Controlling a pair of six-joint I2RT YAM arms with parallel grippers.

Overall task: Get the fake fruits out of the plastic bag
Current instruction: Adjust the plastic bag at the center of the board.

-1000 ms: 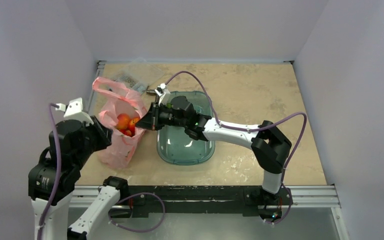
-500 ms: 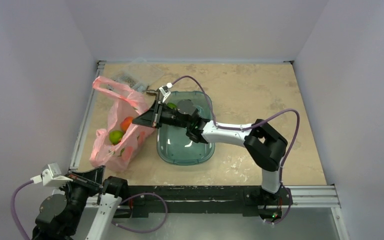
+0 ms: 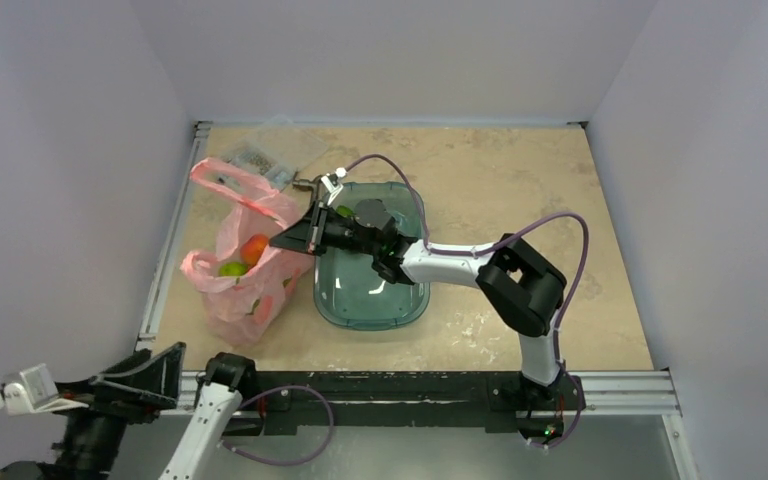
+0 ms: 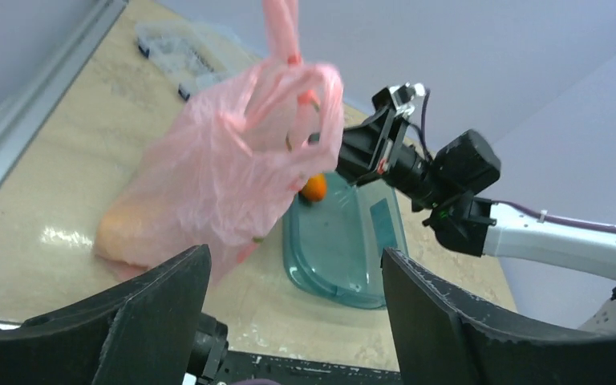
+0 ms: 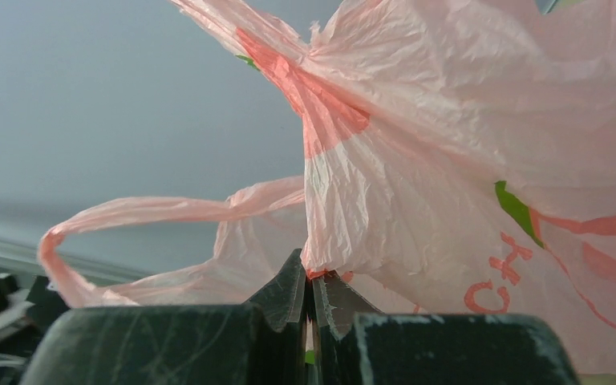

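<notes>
I will next grab the rim of the bag (image 3: 243, 290) with my left gripper, opposite my right gripper. The bag's opening then stays free for reaching the fruits.
The pink plastic bag (image 3: 243, 290) stands at the table's left, its mouth held up. Inside it show an orange fake fruit (image 3: 255, 247) and a green one (image 3: 232, 268); anything below them is hidden by the plastic. My right gripper (image 3: 282, 242) reaches over the tub and is shut on the bag's right rim. In the right wrist view the rim of the bag (image 5: 449, 160) is pinched in my right gripper (image 5: 311, 277). My left gripper (image 4: 295, 253) is open and holds nothing. It hangs off the table's near left corner, well back from the bag (image 4: 233, 160).
A teal see-through tub (image 3: 370, 290) lies right of the bag, under my right arm, with a green-and-orange fruit (image 4: 314, 187) at its far end. A small clear parts box (image 3: 260, 158) sits at the back left. A metal rail (image 3: 165, 260) runs along the left edge.
My left arm has swung back from the bag to beyond the table's near left corner, and its jaws have opened. The bag has sagged slightly. My right gripper keeps its hold.
</notes>
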